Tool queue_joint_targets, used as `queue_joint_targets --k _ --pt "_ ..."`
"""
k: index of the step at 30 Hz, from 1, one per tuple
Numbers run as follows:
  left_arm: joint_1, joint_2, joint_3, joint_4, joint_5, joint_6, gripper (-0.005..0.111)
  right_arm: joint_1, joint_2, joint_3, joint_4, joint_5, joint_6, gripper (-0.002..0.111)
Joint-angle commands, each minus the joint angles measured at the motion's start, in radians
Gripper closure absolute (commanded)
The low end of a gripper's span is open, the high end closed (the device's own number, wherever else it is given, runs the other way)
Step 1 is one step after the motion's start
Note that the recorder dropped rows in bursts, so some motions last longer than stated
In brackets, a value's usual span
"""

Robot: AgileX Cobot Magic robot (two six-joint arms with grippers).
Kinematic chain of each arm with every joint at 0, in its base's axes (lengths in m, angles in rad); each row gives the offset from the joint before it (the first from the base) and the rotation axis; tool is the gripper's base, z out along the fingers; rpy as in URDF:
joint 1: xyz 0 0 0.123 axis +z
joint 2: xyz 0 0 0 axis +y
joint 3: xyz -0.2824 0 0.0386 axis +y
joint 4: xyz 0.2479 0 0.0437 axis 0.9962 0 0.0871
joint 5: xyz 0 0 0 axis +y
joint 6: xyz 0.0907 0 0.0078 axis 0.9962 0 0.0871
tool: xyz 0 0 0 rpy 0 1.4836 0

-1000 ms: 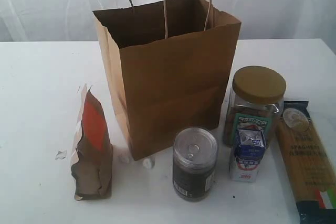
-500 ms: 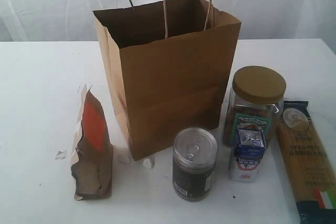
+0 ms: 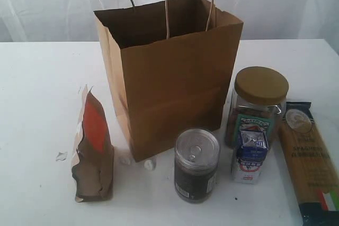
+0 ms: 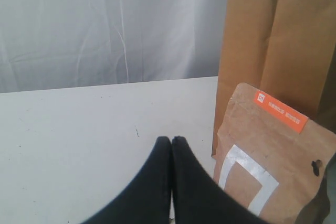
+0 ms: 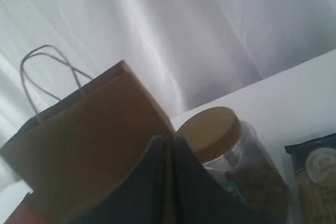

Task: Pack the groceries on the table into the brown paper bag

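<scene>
The robot's right gripper will next take the dark can with the silver top, so that it can be packed into the brown paper bag [image 3: 169, 72].
The brown paper bag [image 3: 169, 72] stands upright and open at the middle of the white table [image 3: 37, 93]. To its left is the brown pouch with an orange-red panel [image 3: 93, 149]. In front stands the dark can [image 3: 196, 165]. To the right are the tan-lidded clear jar [image 3: 258, 104], the small blue-white carton [image 3: 249, 154] and the long spaghetti packet [image 3: 311, 165]. No gripper shows in the exterior view. My left gripper [image 4: 171, 140] is shut and empty, beside the pouch [image 4: 268, 166] and the bag [image 4: 278, 51]. My right gripper [image 5: 168, 139] is shut and empty, with the bag [image 5: 89, 145] and the clear jar [image 5: 220, 140] beyond it.
Small white pebble-like bits [image 3: 150, 165] lie at the bag's front corner, and a pale scrap [image 3: 61, 156] lies left of the pouch. White curtains [image 3: 47, 3] hang behind the table. The spaghetti packet reaches the table's right front edge.
</scene>
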Motion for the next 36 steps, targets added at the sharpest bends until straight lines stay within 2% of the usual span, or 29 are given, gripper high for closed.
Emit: queue_joint_targets --k 1,3,4,5,9,14,18,26,36 --pt "0.003 -0.004 0.004 -0.011 -0.002 0.002 0.107 0.064 0.075 -0.201 0.049 0.309 -0.229 0.077" --pt "0.003 -0.004 0.004 -0.011 -0.002 0.002 0.107 0.087 0.164 -0.280 0.079 0.426 -0.351 0.055" --pt "0.003 -0.004 0.004 -0.011 -0.002 0.002 0.107 0.093 0.216 -0.321 0.087 0.474 -0.384 0.047" --pt "0.003 -0.004 0.004 -0.011 -0.002 0.002 0.107 0.095 0.259 -0.356 0.087 0.510 -0.400 0.043" --pt "0.003 -0.004 0.004 -0.011 -0.003 0.002 0.107 0.095 0.494 -0.522 0.107 0.674 -0.541 0.040" --pt "0.003 -0.004 0.004 -0.011 -0.003 0.002 0.107 0.113 0.750 -0.669 0.244 0.826 -0.821 0.036" --pt "0.003 -0.004 0.004 -0.011 -0.003 0.002 0.107 0.183 0.907 -0.730 0.250 0.814 -0.863 0.034" --pt "0.003 -0.004 0.004 -0.011 -0.003 0.002 0.107 0.303 1.083 -0.742 0.181 0.693 -0.861 0.017" --pt "0.003 -0.004 0.004 -0.011 -0.003 0.002 0.107 0.379 1.268 -0.742 0.127 0.597 -0.848 0.015"
